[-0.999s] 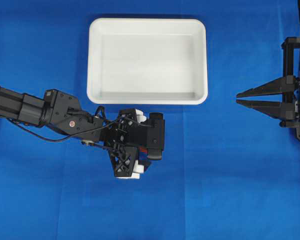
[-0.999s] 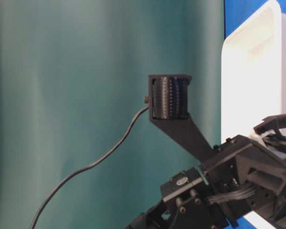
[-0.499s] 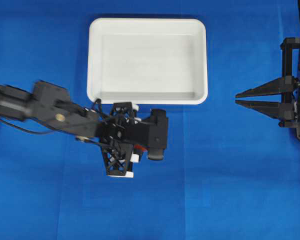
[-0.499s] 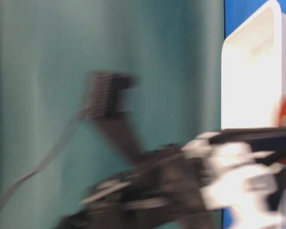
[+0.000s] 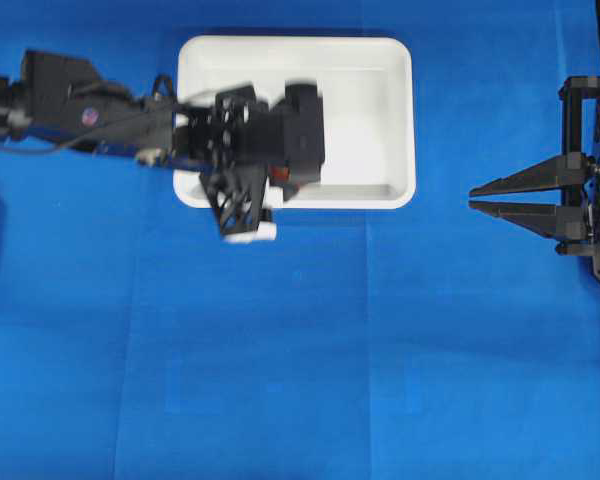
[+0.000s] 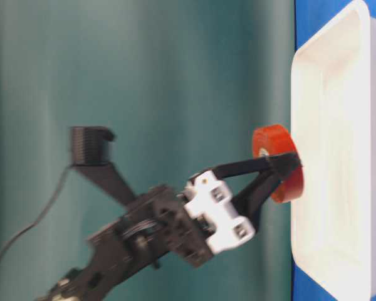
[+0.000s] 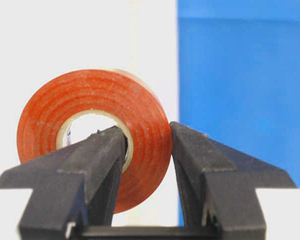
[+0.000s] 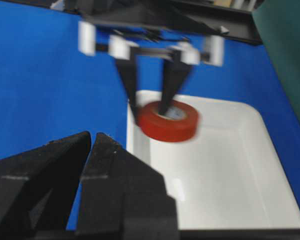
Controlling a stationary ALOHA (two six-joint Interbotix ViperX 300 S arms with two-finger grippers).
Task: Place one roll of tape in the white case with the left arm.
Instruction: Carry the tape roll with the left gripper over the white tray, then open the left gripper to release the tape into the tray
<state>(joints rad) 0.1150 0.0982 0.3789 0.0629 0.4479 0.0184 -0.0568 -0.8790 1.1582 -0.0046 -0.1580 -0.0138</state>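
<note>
My left gripper needs to lower the roll into the white case before letting go of it, because the orange-red roll point(image 7: 90, 89) is hanging above the white case's bottom.
My left gripper point(image 7: 146, 131) is shut on the orange-red roll of tape point(image 7: 85, 95), with one finger through the pale core and the other against the outer face. In the overhead view the gripper point(image 5: 280, 172) hangs over the front left part of the white case point(image 5: 412, 120), and only a sliver of the roll point(image 5: 277, 178) shows under it. In the table-level view the roll point(image 6: 276, 141) is in the air just above the case's rim point(image 6: 363, 12). My right gripper point(image 5: 475, 196) rests at the far right, jaws together and holding nothing.
A blue cloth point(image 5: 300, 380) covers the table all round the case. A green backdrop point(image 6: 144, 75) fills the table-level view. The right arm's black frame point(image 5: 590, 180) stands at the right edge, well away from the case.
The left gripper closed on the roll, lifted it off the cloth and swung up and back over the case's front edge. The right arm stayed still.
</note>
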